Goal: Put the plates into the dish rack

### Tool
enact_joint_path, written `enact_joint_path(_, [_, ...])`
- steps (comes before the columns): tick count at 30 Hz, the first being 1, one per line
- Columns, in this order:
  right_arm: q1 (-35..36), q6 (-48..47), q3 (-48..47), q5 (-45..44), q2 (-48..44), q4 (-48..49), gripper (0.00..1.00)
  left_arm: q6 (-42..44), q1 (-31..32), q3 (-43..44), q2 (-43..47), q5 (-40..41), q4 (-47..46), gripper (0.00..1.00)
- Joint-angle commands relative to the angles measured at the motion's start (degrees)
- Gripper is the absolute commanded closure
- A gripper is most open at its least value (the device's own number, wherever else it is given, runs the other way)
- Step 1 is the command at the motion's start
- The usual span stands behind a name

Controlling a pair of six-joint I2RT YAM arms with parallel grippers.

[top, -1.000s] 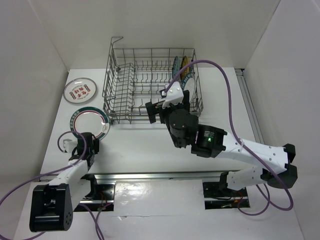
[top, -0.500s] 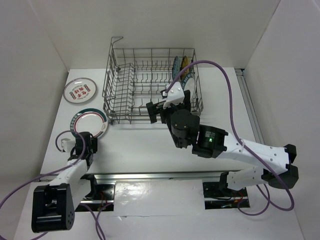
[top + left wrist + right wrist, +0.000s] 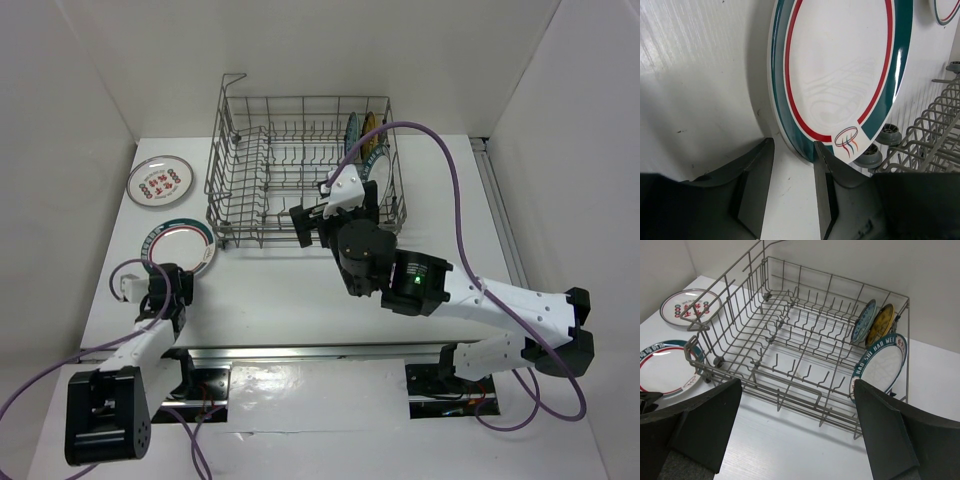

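The robot next needs to grip the teal-rimmed plate by its near edge point(image 3: 803, 152) with its left gripper, so the plate's opposite rim stays free for handing over to the right gripper.
The white plate with a teal rim point(image 3: 182, 244) point(image 3: 840, 65) lies flat on the table left of the dish rack point(image 3: 300, 100) point(image 3: 832, 276). My left gripper point(image 3: 168, 275) point(image 3: 792, 145) sits at its near edge, open, with the teal rim reaching in between the fingertips; the right finger's tip touches the rim. The plate with red marks point(image 3: 158, 183) point(image 3: 690, 305) lies farther back. Upright in the rack's right end stand the teal-blue patterned plate point(image 3: 863, 321), the yellow one point(image 3: 880, 324) and the lettered-rim one point(image 3: 880, 367). My right gripper point(image 3: 335, 212) point(image 3: 797, 385) hovers wide open before the rack's front.
The rack's small grey wheels point(image 3: 888, 134) rest on the table just right of the teal-rimmed plate. White walls close in the table at the back and on both sides. A purple cable point(image 3: 450, 170) arcs from the right arm over the rack's right end.
My left gripper's jaws have spread apart and it has shifted slightly to the left. The teal-rimmed plate, tilted up before, has dropped flat onto the table. The right arm has hardly moved.
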State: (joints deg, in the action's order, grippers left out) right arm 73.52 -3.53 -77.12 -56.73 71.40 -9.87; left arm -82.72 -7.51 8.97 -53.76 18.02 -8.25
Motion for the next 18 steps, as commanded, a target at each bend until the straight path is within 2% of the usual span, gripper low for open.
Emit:
enact_joint_path(1, [0.5,-0.5,0.0,-0.6,-0.1,2.4,0.00,0.6,-1.2,-0.2,-1.1,0.9,-2.2,0.49])
enact_joint_path(11, [0.5,-1.0,1.0,0.0,-0.1,2.4,0.00,1.1,-3.5,1.6,-6.4,-0.9,-4.5,0.48])
enact_joint_path(14, [0.5,-1.0,1.5,0.0,-0.1,3.0,0.00,1.2,-4.5,2.3,-7.7,-2.0,-3.6,0.53])
enact_joint_path(16, [0.5,-1.0,1.5,0.0,-0.6,3.0,0.00,1.2,-4.5,2.3,-7.7,-2.0,-3.6,0.62])
enact_joint_path(18, [0.5,-1.0,1.5,0.5,-0.6,3.0,0.00,1.2,-4.5,2.3,-7.2,-2.0,-4.1,0.64])
